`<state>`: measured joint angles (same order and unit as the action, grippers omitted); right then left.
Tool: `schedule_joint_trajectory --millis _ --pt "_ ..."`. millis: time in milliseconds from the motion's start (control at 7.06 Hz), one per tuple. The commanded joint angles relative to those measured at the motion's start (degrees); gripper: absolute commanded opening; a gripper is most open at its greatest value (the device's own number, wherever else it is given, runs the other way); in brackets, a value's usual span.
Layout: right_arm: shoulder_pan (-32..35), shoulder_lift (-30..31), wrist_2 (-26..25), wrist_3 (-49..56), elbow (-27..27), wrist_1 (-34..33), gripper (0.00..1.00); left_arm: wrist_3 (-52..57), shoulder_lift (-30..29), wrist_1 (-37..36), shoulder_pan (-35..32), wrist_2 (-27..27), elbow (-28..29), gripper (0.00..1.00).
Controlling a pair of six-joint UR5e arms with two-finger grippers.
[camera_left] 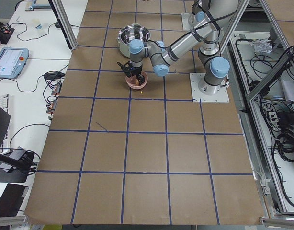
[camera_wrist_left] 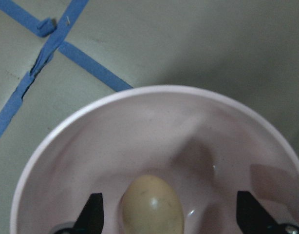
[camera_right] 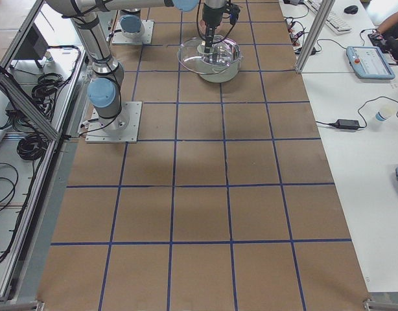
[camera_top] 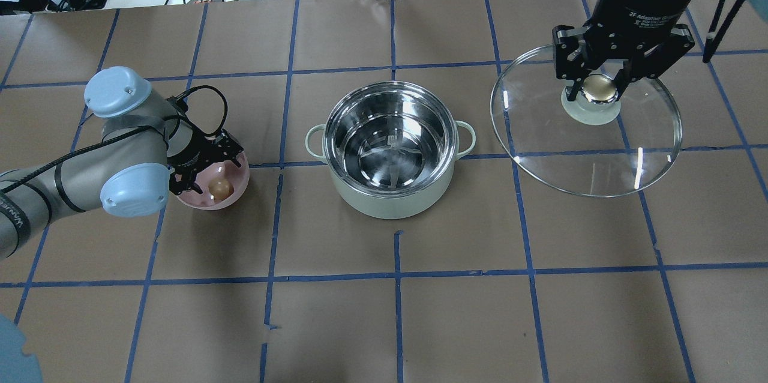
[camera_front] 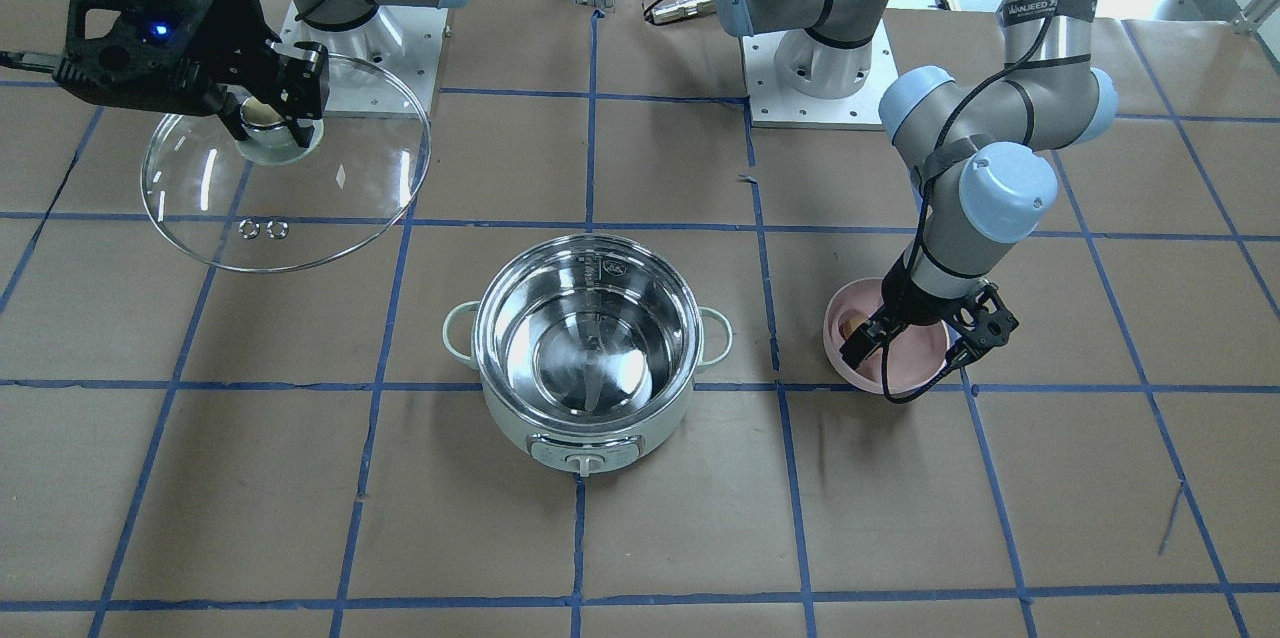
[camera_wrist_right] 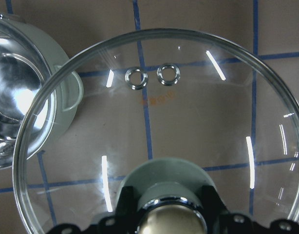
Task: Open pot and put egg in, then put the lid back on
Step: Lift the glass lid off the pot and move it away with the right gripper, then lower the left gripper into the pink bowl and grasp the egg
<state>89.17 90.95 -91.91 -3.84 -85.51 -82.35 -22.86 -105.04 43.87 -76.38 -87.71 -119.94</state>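
The tan egg should go into the pot [camera_front: 585, 344], so my left gripper should grab the egg around its rounded body [camera_front: 854, 324].
The mint-green pot [camera_top: 390, 202] stands open at the table's middle, its steel inside empty; it also shows in the front view [camera_front: 585, 428]. My right gripper [camera_top: 600, 86] is shut on the gold knob of the glass lid [camera_top: 585, 155] and holds it up to the pot's right, clear of it [camera_front: 300, 208]. The brown egg [camera_top: 220, 189] lies in a pink bowl [camera_top: 239, 168] left of the pot. My left gripper [camera_wrist_left: 171, 218] is open and down inside the bowl, one finger on each side of the egg [camera_wrist_left: 152, 204].
The brown paper table has a blue tape grid. The arm bases [camera_front: 815, 68] stand at the robot's side of the table. The pot's rim [camera_wrist_right: 23, 97] shows at the left edge of the right wrist view.
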Motion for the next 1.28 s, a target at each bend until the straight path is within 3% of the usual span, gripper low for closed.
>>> schedule_joint_trajectory --millis 0,850,1134 --pt "0.56 1.16 -0.29 0.06 -0.44 -4.39 0.04 0.01 0.01 0.07 0.00 0.08 -0.03 0.86" --pt "0.48 1.16 -0.11 0.15 -0.27 -3.52 0.05 0.10 -0.08 0.51 0.00 -0.01 -0.03 0.35" --pt "0.39 1.07 -0.11 0.24 -0.09 -3.34 0.05 0.19 -0.08 1.39 0.00 -0.09 0.06 0.23"
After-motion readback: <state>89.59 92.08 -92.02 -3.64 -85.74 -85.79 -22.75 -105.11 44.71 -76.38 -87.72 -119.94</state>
